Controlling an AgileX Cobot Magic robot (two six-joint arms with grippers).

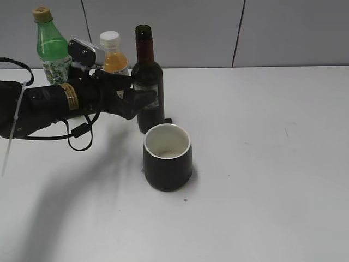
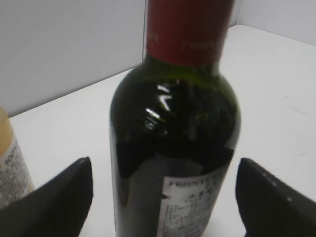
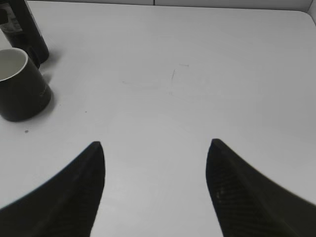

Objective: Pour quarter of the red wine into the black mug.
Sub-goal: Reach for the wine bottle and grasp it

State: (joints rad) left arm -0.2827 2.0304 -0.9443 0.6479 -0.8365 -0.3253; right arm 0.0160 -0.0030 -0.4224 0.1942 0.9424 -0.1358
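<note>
My left gripper should next grab the red wine bottle by its labelled body (image 1: 150,97) so it can pour wine into the black mug (image 1: 167,158).
The red wine is a small dark glass bottle (image 1: 148,71) with a maroon neck foil and a grey-white label, standing upright and uncapped at the back of the white table. In the left wrist view the bottle (image 2: 173,128) stands between my two fingers with gaps on both sides. My left gripper (image 1: 143,101) is open around its lower body, reaching in from the left. The black mug (image 1: 167,158) with a white interior stands empty just in front of the bottle; it also shows in the right wrist view (image 3: 22,91). My right gripper (image 3: 154,148) is open and empty over bare table.
A green plastic bottle (image 1: 52,46) and an orange juice bottle with a white cap (image 1: 113,54) stand behind my left arm at the back left. A grey panelled wall runs behind the white table (image 1: 262,164).
</note>
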